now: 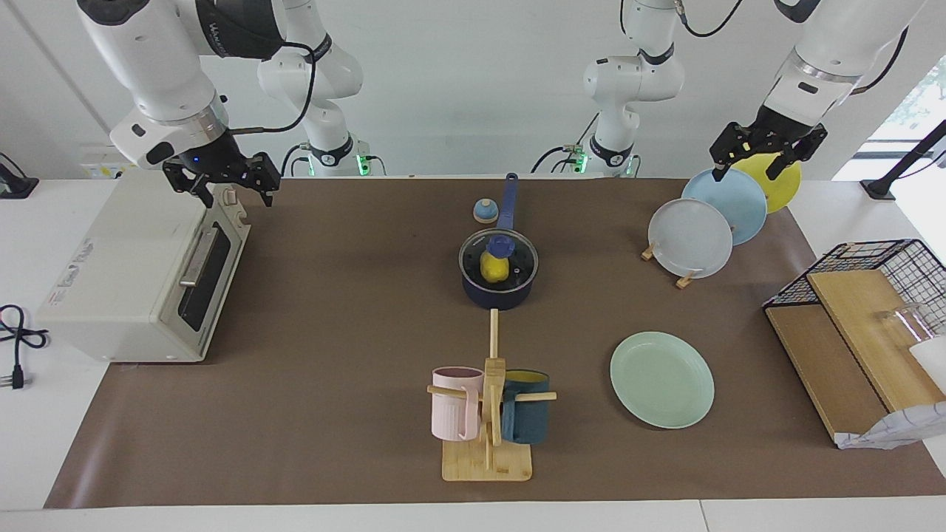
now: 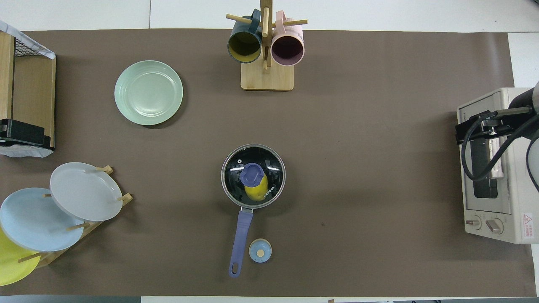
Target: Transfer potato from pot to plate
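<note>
The glass lid covers the whole pot and is too wide for the gripper's fingers, so the robot's right gripper should next take the lid by its narrow blue knob (image 2: 251,174).
The dark blue pot (image 1: 499,294) stands mid-table with its long handle pointing toward the robots; it also shows in the overhead view (image 2: 236,185). A glass lid with a blue knob (image 2: 252,174) lies on it. The yellow lemon (image 1: 494,269) shows through the lid inside the pot (image 2: 257,192). The mint-green plate (image 1: 661,379) lies bare, farther from the robots, toward the left arm's end (image 2: 148,92). My left gripper (image 1: 745,176) is open over the plate rack. My right gripper (image 1: 236,198) is open over the toaster oven. Both arms wait.
A toaster oven (image 1: 133,281) stands at the right arm's end. A rack holds grey (image 1: 691,238), light-blue and yellow plates. A mug tree (image 1: 488,414) with a pink and a dark blue mug stands farther out. A small blue round knob-like item (image 2: 260,250) lies beside the handle. A wire basket (image 1: 872,325) holds boards.
</note>
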{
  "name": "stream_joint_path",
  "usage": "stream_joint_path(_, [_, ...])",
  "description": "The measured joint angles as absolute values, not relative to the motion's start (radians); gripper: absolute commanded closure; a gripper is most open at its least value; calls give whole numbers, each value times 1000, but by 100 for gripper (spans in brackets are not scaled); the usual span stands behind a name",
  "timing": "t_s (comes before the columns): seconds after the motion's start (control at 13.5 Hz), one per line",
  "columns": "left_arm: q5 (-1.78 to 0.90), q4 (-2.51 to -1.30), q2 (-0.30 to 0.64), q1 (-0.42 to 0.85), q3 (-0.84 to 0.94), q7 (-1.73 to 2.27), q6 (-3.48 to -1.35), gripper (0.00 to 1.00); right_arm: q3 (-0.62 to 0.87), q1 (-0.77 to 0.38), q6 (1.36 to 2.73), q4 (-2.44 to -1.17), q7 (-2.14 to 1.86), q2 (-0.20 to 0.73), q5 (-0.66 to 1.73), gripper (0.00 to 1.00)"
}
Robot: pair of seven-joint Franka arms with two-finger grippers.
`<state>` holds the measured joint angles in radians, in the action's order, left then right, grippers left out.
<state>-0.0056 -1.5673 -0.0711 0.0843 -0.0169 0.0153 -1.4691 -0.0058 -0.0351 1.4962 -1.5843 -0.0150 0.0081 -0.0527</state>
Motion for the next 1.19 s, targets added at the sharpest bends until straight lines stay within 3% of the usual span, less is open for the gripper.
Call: stream_joint_path(1.19, [-6, -1572, -76, 99, 2, 239, -1517, 0, 13, -64, 1507, -1601, -17, 6, -49, 0])
